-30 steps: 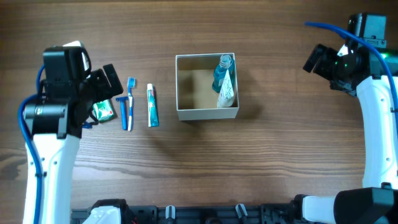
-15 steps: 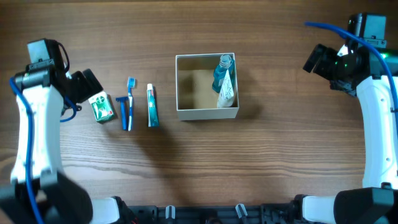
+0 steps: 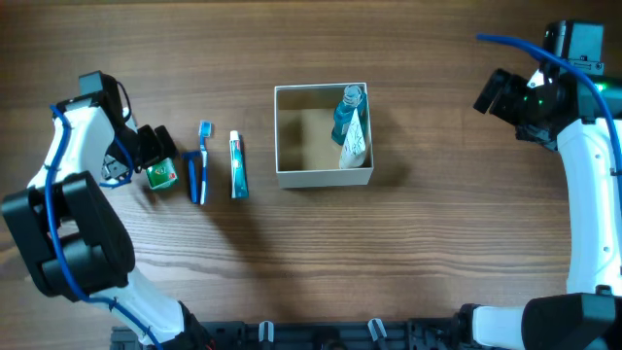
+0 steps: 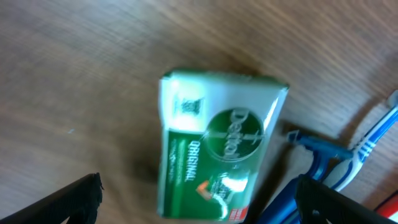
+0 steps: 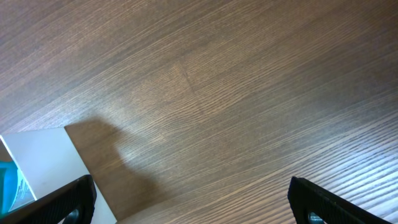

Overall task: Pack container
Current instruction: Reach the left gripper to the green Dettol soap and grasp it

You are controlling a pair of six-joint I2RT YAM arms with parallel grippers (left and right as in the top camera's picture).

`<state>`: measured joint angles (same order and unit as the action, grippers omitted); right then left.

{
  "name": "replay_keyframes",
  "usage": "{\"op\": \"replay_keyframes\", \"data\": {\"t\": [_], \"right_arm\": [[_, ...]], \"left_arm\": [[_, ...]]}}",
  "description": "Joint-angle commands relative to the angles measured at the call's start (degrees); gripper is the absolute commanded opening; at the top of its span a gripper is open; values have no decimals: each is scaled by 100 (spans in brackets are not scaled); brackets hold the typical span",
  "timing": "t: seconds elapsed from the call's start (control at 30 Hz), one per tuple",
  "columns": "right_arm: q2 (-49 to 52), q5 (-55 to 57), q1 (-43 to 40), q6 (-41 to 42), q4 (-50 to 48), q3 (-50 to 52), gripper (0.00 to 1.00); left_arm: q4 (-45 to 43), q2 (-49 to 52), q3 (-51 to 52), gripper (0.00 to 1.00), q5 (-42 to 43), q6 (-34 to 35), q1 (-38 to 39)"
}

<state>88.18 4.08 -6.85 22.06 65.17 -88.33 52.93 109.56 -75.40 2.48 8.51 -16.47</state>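
The left gripper grabs the green-and-white Dettol packet by its two long sides next, so its white end stays free to go into the container (image 3: 285,136).
The container (image 3: 285,136), a square white-walled box with a tan inside, stands mid-table and holds a blue bottle (image 3: 345,109) and a white tube (image 3: 354,141) along its right wall. Left of it lie a toothpaste tube (image 3: 238,165), a blue toothbrush (image 3: 203,156) with a blue razor (image 3: 192,173), and a green-and-white soap packet (image 3: 161,174). My left gripper (image 3: 154,156) is open and hangs over the packet (image 4: 217,146), its fingers on either side of it. My right gripper (image 3: 491,95) is open and empty at the far right, over bare wood.
The container's white corner (image 5: 37,168) and a bit of the blue bottle (image 5: 11,183) show at the left edge of the right wrist view. The razor and toothbrush (image 4: 336,162) lie close beside the packet on its right.
My left arm has swung back and lowered, bringing the open gripper down over the soap packet. The packet has not moved. The right arm has not moved.
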Motion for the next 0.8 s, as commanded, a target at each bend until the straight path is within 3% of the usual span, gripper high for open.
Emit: {"op": "replay_keyframes", "data": {"t": [0.0, 0.23, 0.43, 0.63, 0.77], "right_arm": [[68, -28, -13, 48, -4, -63, 100], [68, -28, -13, 48, -4, -63, 100], [68, -28, -13, 48, -7, -63, 100], [68, -28, -13, 50, -7, -63, 100], [68, -28, -13, 48, -7, -63, 100]], "left_arm": [[-177, 157, -90, 100, 433, -365, 35], [-199, 498, -59, 98, 411, -291, 33], [-236, 671, -59, 91, 44, -37, 33], [-267, 671, -59, 59, 70, -37, 33], [-254, 649, -66, 48, 72, -37, 33]]}}
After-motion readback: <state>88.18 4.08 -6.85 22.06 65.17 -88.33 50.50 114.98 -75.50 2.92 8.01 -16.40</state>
